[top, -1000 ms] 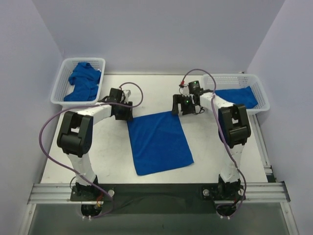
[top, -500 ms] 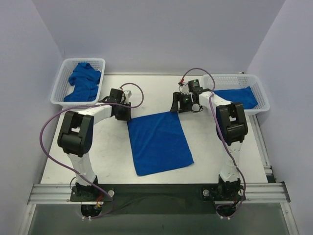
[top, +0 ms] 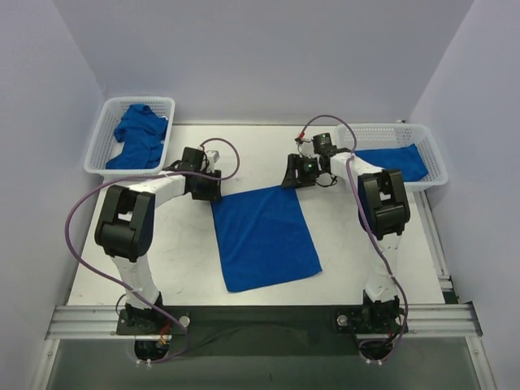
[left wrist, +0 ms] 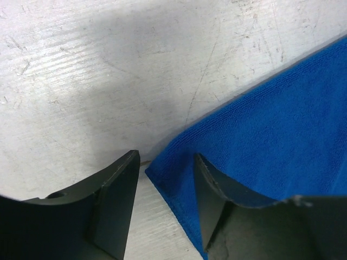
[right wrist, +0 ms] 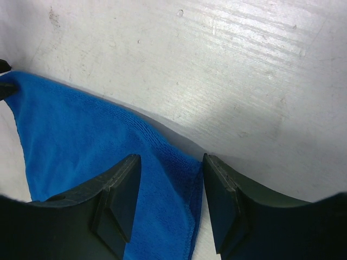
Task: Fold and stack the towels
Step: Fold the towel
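Observation:
My left gripper will grip the blue towel's far corner (top: 216,201) (left wrist: 164,172) next, opposite my right gripper's corner, to fold the blue towel's far edge over.
A blue towel (top: 265,236) lies flat in the middle of the white table. My left gripper (top: 210,193) is at its far left corner, open, with that corner (left wrist: 162,165) between the jaws. My right gripper (top: 291,182) is at the far right corner, open, with that corner (right wrist: 187,168) between the jaws. Neither is closed on the cloth. A folded blue towel (top: 396,161) lies in the right basket. Crumpled blue towels (top: 138,134) fill the left basket.
A white basket (top: 101,138) stands at the back left and another white basket (top: 432,158) at the back right. Purple cables loop over both arms. The table's near edge has a metal rail (top: 260,318).
The right gripper has shifted slightly left and down toward the towel's far right corner. The left gripper has barely moved. The towel lies as before.

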Motion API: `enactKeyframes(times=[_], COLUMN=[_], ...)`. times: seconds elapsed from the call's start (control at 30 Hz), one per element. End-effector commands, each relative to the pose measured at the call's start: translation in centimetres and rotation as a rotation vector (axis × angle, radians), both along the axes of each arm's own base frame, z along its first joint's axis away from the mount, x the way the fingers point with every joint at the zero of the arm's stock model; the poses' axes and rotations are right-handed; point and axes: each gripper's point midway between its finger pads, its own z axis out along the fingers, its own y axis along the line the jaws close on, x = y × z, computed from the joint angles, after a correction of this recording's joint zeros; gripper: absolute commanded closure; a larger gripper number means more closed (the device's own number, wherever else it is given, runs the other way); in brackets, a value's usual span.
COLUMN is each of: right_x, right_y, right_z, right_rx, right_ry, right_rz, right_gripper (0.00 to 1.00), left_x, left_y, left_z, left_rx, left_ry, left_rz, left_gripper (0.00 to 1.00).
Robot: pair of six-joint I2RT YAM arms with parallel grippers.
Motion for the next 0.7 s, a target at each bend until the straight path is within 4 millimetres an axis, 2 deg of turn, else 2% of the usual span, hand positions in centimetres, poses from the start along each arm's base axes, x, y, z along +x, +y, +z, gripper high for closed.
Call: enactKeyframes(times=[0.0, 0.23, 0.53, 0.6, 0.67], right_x=[-1.2, -1.2, -1.3, -1.4, -1.5], right_y=[-1.2, -2.0, -1.8, -1.7, -1.7], right_z=[-2.7, -3.5, -3.8, -3.9, -4.0], right_rx=[-0.044, -0.063, -0.059, -0.055, -0.053], right_ry=[0.093, 0.113, 0.134, 0.144, 0.15], right_rz=[-0.014, -0.023, -0.009, -0.004, -0.004], right_gripper=[0.5, 0.48, 0.5, 0.57, 0.58], left_x=[-2.1, -2.9, -2.9, -2.8, -2.8], left_y=[1.5, 1.6, 1.9, 2.0, 2.1], left_z=[-1.3, -2.5, -2.9, -2.9, -2.8], left_rx=[0.046, 0.046, 0.054, 0.053, 0.049], left_ry=[0.069, 0.107, 0.117, 0.12, 0.122], left_rz=[-0.002, -0.01, -0.014, -0.013, -0.012], left_gripper=[0.43, 0.43, 0.66, 0.77, 0.84])
